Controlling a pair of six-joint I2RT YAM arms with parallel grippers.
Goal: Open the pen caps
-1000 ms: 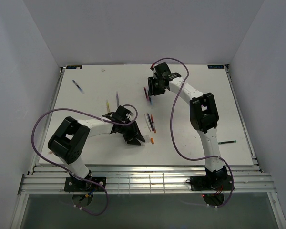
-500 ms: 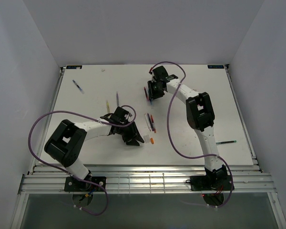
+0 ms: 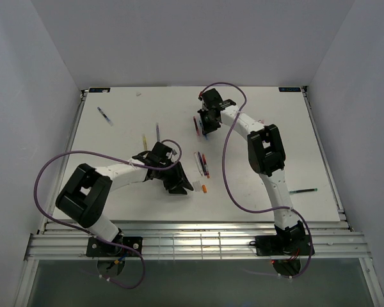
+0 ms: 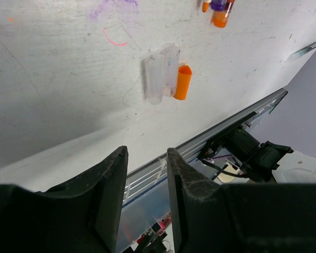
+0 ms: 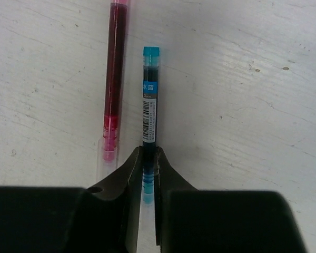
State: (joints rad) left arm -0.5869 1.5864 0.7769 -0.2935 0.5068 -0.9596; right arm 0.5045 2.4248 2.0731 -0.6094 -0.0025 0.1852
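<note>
To pull the cap open, my left gripper next needs to grab the blue pen's clear cap. My right gripper keeps the blue pen's body.
My right gripper (image 5: pixel 148 158) is shut on a blue pen (image 5: pixel 149 105) that lies on the table, gripping it near its capped end. A red pen (image 5: pixel 114 79) with a clear cap lies just left of it. In the top view this gripper (image 3: pixel 203 125) is at the far middle of the table. My left gripper (image 4: pixel 146 158) is open and empty, and it is also in the top view (image 3: pixel 181 184). Beyond its fingertips lie two loose clear caps (image 4: pixel 160 79) and an orange cap (image 4: pixel 182 83), which the top view also shows (image 3: pixel 204 188).
A small group of pens (image 3: pixel 201 164) lies mid-table between the arms. Single pens lie at the far left (image 3: pixel 104 115), left of centre (image 3: pixel 144 141) (image 3: pixel 157 131), and at the right (image 3: pixel 305 190). The table's near edge and rail (image 4: pixel 226 126) are close to my left gripper.
My right gripper has moved down at the two pens. My left arm's elbow has moved left and nearer; its gripper stays by the loose caps.
</note>
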